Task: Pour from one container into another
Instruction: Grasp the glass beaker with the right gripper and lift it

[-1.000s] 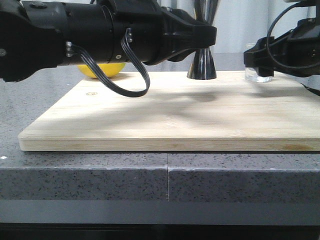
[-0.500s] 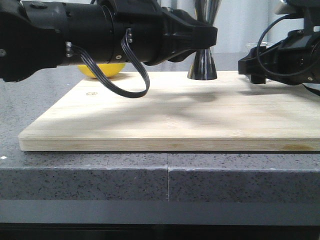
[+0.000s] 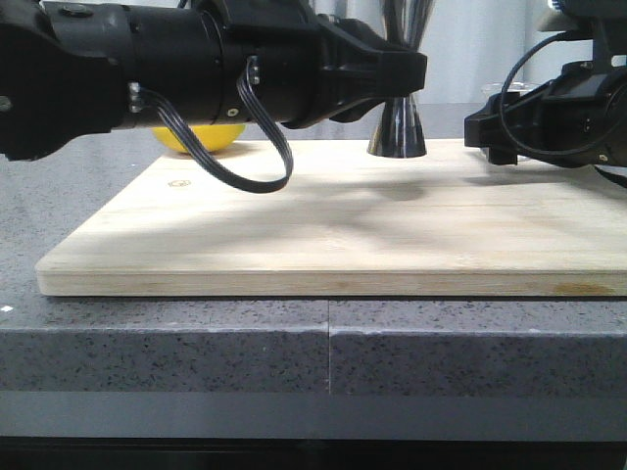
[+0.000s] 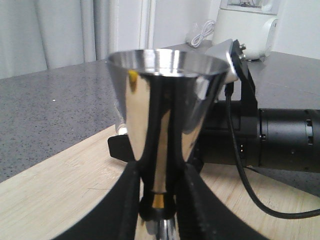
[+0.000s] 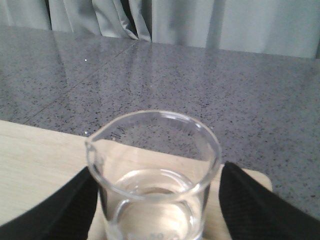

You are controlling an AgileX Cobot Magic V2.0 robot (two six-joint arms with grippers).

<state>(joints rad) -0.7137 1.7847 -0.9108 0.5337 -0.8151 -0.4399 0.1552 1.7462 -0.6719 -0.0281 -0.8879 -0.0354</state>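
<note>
My right gripper's fingers reach down beside the clear beaker (image 5: 155, 170), low over the wooden board, so my right gripper closes on the beaker next.
The steel hourglass jigger (image 4: 165, 110) is held upright above the wooden board (image 3: 323, 225); its base (image 3: 397, 132) shows in the front view. My left gripper (image 4: 159, 202) is shut on its narrow waist at the gold band, one black finger (image 4: 125, 200) on each side. The clear glass beaker (image 5: 155, 170), holding a little clear liquid, stands at the board's far right corner. My right gripper (image 5: 157, 175) is open around it: one finger (image 5: 75, 200) touches the glass, the other stands just off it. In the front view the right gripper (image 3: 490, 132) hides the beaker.
A yellow lemon (image 3: 196, 142) lies behind the left arm past the board's far left edge. The board rests on a grey speckled counter (image 3: 196, 333). The right arm (image 4: 285, 145) stretches in from the right to the beaker. A white appliance (image 4: 247, 25) stands far back.
My right gripper has moved in from the right around the beaker, which now is hidden behind it in the front view. The left gripper and jigger have stayed put.
</note>
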